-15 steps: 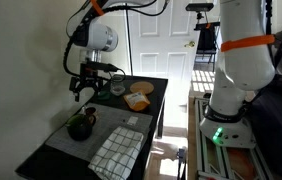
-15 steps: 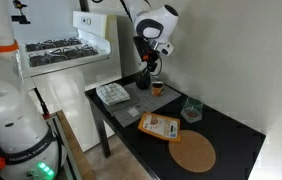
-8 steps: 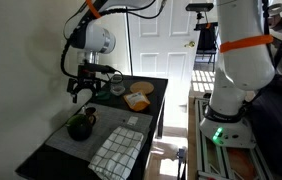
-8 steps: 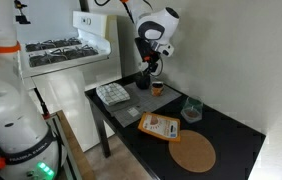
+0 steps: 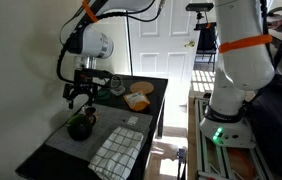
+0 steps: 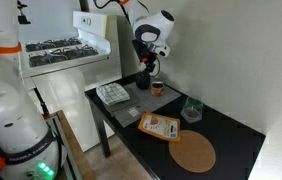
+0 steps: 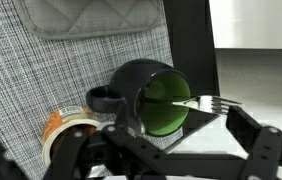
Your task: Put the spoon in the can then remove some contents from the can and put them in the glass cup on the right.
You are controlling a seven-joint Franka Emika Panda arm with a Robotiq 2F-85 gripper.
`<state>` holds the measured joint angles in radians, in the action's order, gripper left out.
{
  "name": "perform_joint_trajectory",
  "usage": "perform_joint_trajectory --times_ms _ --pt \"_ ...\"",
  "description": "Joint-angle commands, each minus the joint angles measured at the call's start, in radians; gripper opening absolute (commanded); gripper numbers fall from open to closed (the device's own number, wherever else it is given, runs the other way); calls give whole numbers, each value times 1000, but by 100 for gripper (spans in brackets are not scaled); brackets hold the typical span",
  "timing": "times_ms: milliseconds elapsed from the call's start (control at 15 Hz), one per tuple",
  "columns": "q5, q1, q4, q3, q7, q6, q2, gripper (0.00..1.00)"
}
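The bowl of the spoon should stay free to scoop the can's contents, so my gripper will grab the handle end of the spoon next.
The mug is a dark round container with a green inside and a side handle, seen from above in the wrist view. The fork, a silver utensil whose outer end shows prongs, rests in it and sticks out to the right. My gripper hangs open over the mug's near side, with nothing between its fingers. In both exterior views the gripper hovers just above the mug. The clear glass cup stands apart further along the table.
A small orange-labelled can sits right beside the mug. A grey quilted pad lies beyond it. A checked towel, a bag of food and a round cork mat share the black table. A wall stands close behind.
My gripper has shifted a little sideways and down toward the mug, staying open. The mug, fork and glass cup have not moved.
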<state>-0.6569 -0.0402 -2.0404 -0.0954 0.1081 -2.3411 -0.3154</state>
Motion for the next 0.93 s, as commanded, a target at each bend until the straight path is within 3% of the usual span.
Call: perform_joint_trajectory --times_ms 0,333,467,667,733,867 --pt "17 -10 -17 -4 -51 -77 -15 100" --pt "58 -32 -70 -2 -133 -227 -2 99" --pt "92 -39 -77 -1 -172 -228 -4 89" --pt "135 -41 -90 -7 -216 -216 2 80" --pt "149 -42 -93 -7 -230 -217 4 73" --pt "163 -43 -98 -10 -245 -235 7 76"
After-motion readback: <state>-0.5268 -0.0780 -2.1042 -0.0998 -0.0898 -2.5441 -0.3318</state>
